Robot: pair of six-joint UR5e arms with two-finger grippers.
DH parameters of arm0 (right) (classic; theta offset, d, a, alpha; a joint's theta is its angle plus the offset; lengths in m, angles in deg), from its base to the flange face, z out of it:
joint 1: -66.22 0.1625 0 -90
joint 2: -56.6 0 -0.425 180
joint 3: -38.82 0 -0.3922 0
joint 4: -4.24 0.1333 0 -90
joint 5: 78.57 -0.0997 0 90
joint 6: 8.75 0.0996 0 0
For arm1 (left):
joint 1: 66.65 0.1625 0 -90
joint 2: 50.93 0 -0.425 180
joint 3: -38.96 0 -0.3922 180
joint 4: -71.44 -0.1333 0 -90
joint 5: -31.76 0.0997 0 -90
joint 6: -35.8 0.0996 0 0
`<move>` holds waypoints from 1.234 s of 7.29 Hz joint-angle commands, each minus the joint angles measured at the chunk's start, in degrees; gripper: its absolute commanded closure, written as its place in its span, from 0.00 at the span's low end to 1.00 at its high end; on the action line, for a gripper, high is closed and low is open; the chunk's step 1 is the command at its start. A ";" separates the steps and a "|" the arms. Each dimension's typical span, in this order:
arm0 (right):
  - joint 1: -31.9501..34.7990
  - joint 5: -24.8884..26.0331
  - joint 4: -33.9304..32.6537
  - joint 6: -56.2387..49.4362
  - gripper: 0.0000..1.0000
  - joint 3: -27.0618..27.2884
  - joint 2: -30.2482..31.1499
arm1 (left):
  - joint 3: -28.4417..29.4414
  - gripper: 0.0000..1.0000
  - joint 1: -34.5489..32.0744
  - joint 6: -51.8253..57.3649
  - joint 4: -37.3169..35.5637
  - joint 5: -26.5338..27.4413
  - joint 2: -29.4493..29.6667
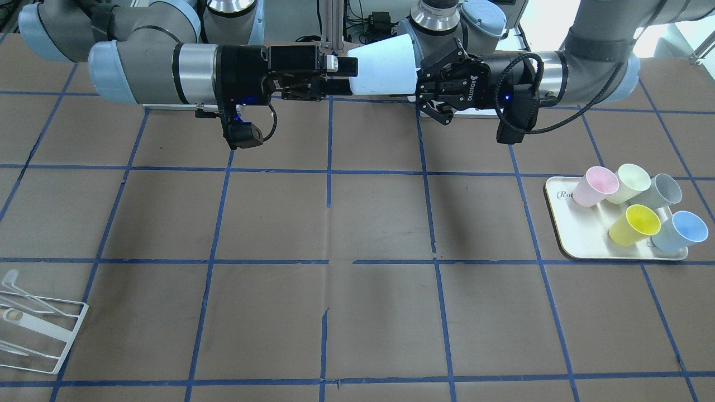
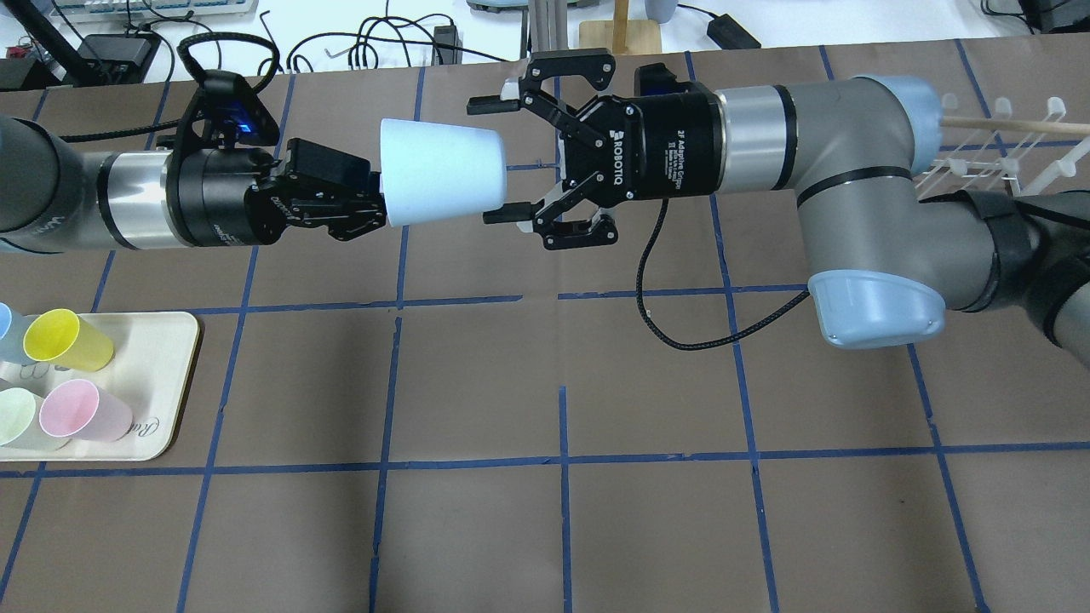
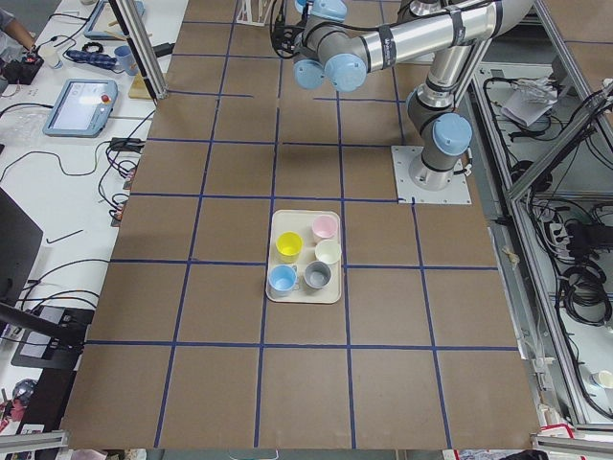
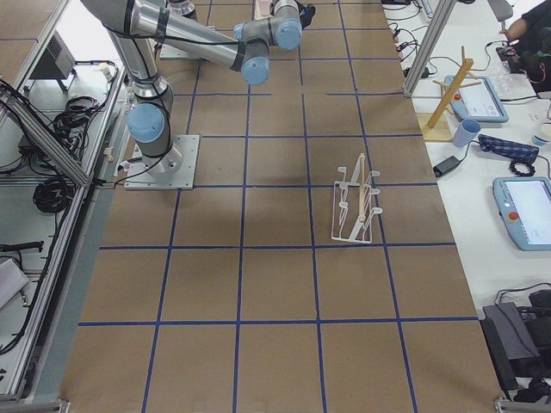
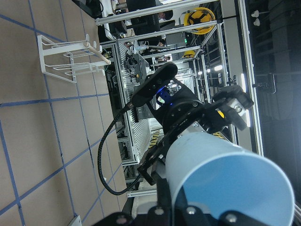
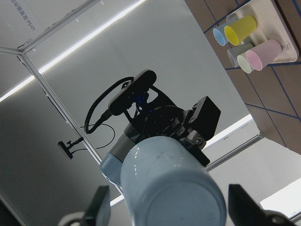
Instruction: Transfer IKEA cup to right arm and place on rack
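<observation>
The IKEA cup has to go onto the rack, so the right gripper will next grab it by its narrow base.
The pale blue IKEA cup hangs level in the air between both grippers, also in the overhead view. My left gripper is shut on its wide rim end; in the front view it is on the right. My right gripper is open. Its fingers straddle the cup's narrow base with gaps on both sides, as the right wrist view shows. The white wire rack stands on the table at my right, far from the cup, also in the right side view.
A cream tray on my left holds a second light-blue cup, a yellow cup, and pink, pale green and grey ones. A wooden stand stands beyond the table's far edge.
</observation>
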 commanded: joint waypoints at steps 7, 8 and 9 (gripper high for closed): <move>0.26 -0.09 0.48 1.82 0.55 -0.18 0.01 | 0.96 0.57 0.00 -1.14 0.15 0.02 -0.21; -0.18 -0.26 0.48 1.83 0.55 -0.27 0.19 | 1.23 0.55 0.17 -2.19 0.24 0.46 -0.30; -0.45 -0.35 0.40 2.35 0.55 -0.27 0.19 | 1.32 0.54 0.70 -3.94 0.33 0.55 -0.74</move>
